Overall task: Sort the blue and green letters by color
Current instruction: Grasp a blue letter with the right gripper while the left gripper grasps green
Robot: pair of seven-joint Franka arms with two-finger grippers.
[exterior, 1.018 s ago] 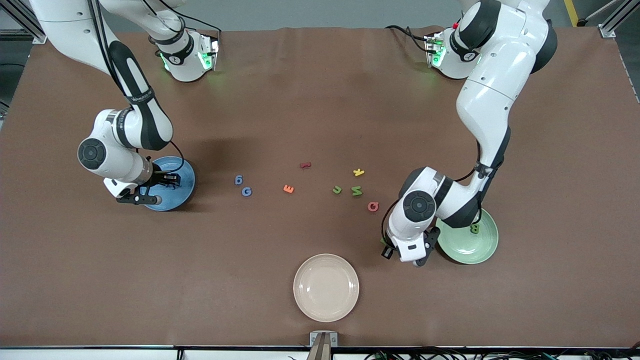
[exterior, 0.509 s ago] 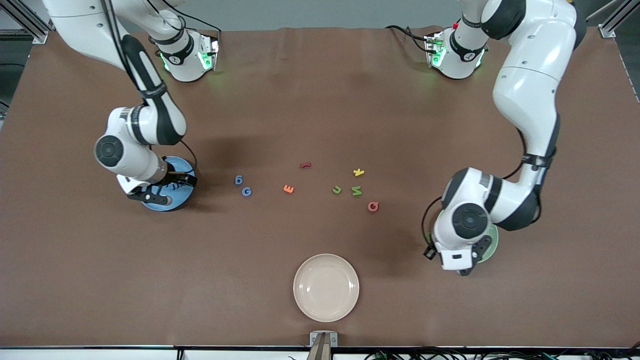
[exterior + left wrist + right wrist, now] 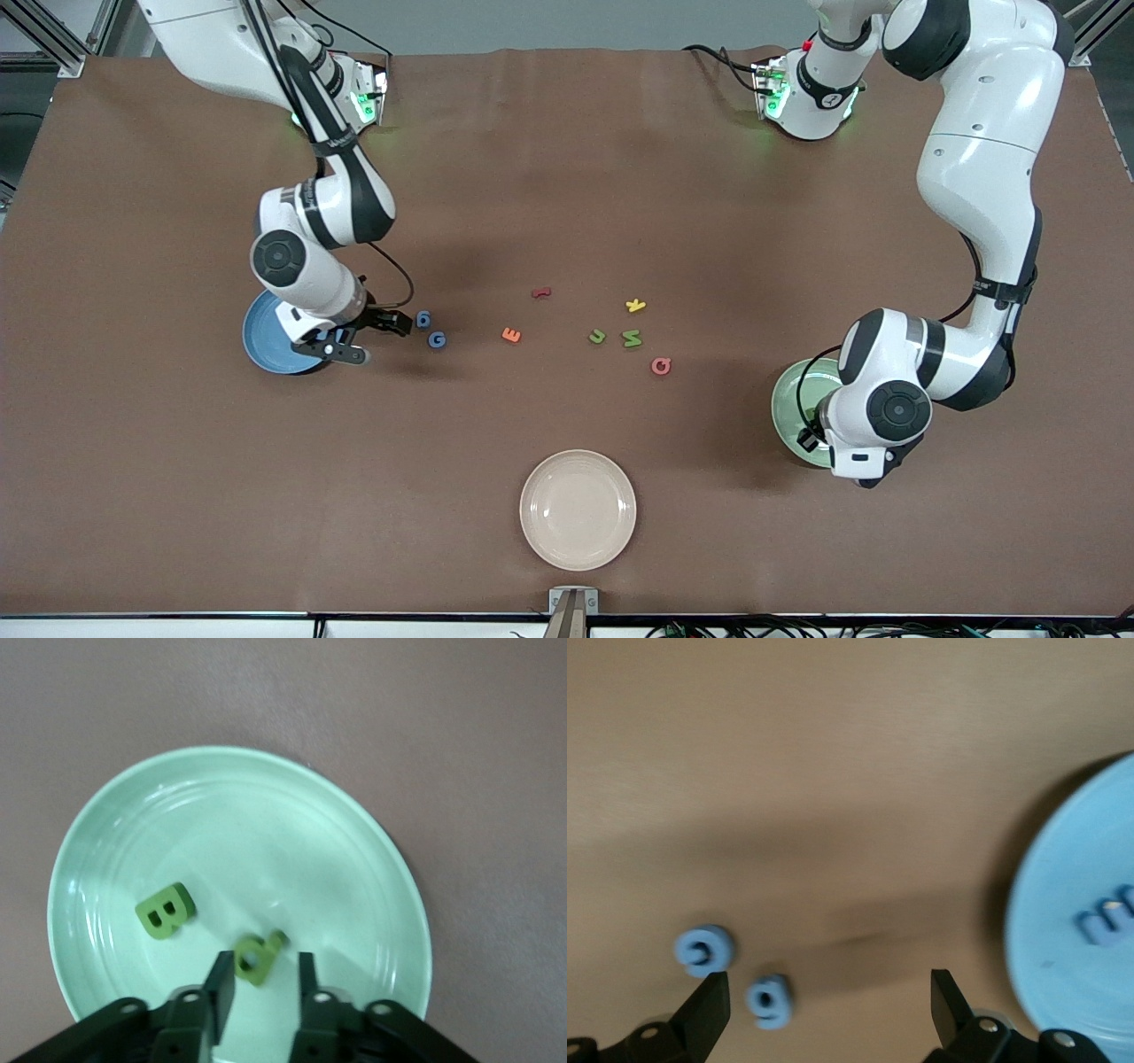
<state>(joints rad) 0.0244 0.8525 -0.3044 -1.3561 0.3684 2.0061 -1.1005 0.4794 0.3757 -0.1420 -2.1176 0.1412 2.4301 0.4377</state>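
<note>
The robot's right gripper should grab the blue G by its rounded outer edges next, so that it can sort the letter onto the blue plate.
Over the green plate point(image 3: 354, 824), my left gripper point(image 3: 263, 979) is open. A green letter point(image 3: 257, 955) lies loose just off its fingertips, and a green B point(image 3: 165, 911) lies in the plate beside it. Two more green letters point(image 3: 597, 336) point(image 3: 632, 338) lie mid-table. My right gripper point(image 3: 828, 1005) is wide open and low over the table, between the blue plate point(image 3: 266, 350) and two blue letters point(image 3: 423, 318) point(image 3: 437, 339). In the right wrist view, one of those blue letters point(image 3: 769, 1001) sits near one finger. Another blue letter point(image 3: 1107, 920) lies in the blue plate point(image 3: 1063, 974).
A red letter point(image 3: 540, 291), an orange E point(image 3: 511, 335), a yellow letter point(image 3: 635, 306) and a pink Q point(image 3: 661, 365) are scattered mid-table among the green ones. A beige plate point(image 3: 578, 509) sits near the front edge.
The right arm swung off the blue plate toward the two blue letters and its gripper opened wide. The left arm moved over the green plate and its gripper opened, releasing a green letter.
</note>
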